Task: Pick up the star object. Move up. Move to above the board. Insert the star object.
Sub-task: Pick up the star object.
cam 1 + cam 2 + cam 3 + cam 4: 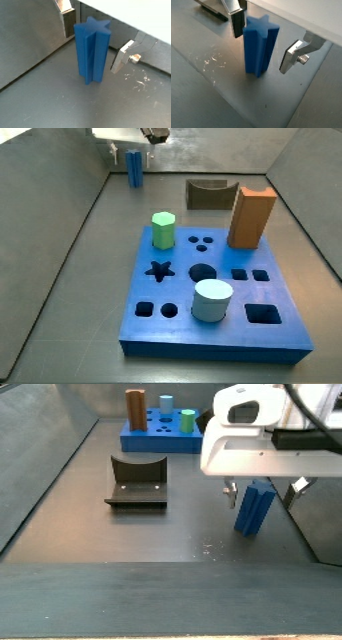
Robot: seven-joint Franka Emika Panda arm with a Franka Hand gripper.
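I need to grab the star object by its upright fluted body (135, 170) (93, 55) next, so my gripper can put it into the star hole of the board.
The star object (92, 50) is a tall blue fluted peg standing upright on the grey floor, seen in both wrist views (260, 47). My gripper (93, 40) is open and straddles it. One finger (67, 20) and the other (291, 57) stand on either side with gaps, not touching. In a side view the peg (135, 170) is at the far back under the gripper (135, 153). It also shows below the white gripper body (261, 496). The blue board (234, 333) lies apart from the peg, its star hole (160, 271) open.
On the board stand a green hexagonal peg (163, 230), a tall orange block (250, 216) and a light blue cylinder (211, 300). The dark fixture (207, 194) stands between peg and board, also seen in a side view (138, 482). Grey walls enclose the floor.
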